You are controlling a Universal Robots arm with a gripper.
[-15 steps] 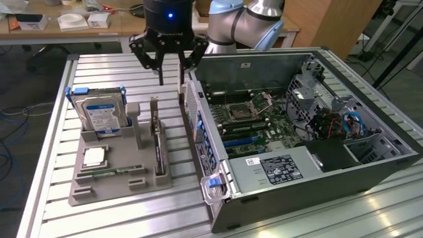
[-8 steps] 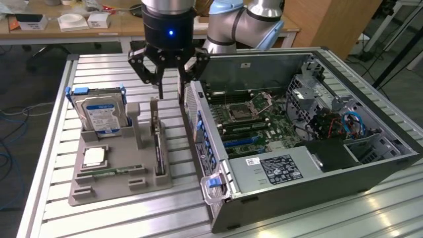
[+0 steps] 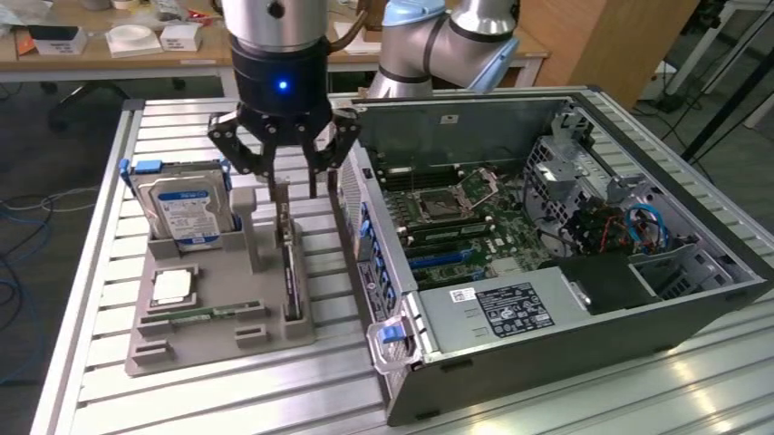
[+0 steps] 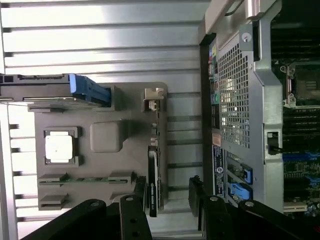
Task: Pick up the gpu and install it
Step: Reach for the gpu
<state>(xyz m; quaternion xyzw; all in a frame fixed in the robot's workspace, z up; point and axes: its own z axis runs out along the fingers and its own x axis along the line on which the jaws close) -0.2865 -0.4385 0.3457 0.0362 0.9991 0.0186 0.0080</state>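
Note:
The GPU stands on edge in its tray slot, so to install it, the robot's gripper should next grab the flat sides of the GPU's black shroud (image 3: 289, 258).
The gpu (image 3: 290, 263) stands on its edge in a slot of the grey holder tray (image 3: 217, 349), a thin dark card with its metal bracket end (image 4: 154, 99) toward the back. My gripper (image 3: 300, 190) hangs above the card's middle, open, one finger on each side of the card line. In the wrist view the card (image 4: 152, 182) runs edge-on between the two black fingers (image 4: 196, 192), nearer one of them, with a gap to the other. Nothing is held.
A silver hard drive (image 3: 181, 213) with blue rails stands upright in the tray's back left. A processor (image 3: 173, 287) and a memory stick (image 3: 206, 314) lie in front. The open computer case (image 3: 545, 227) lies close on the exterior view's right, motherboard slots (image 3: 441, 263) exposed.

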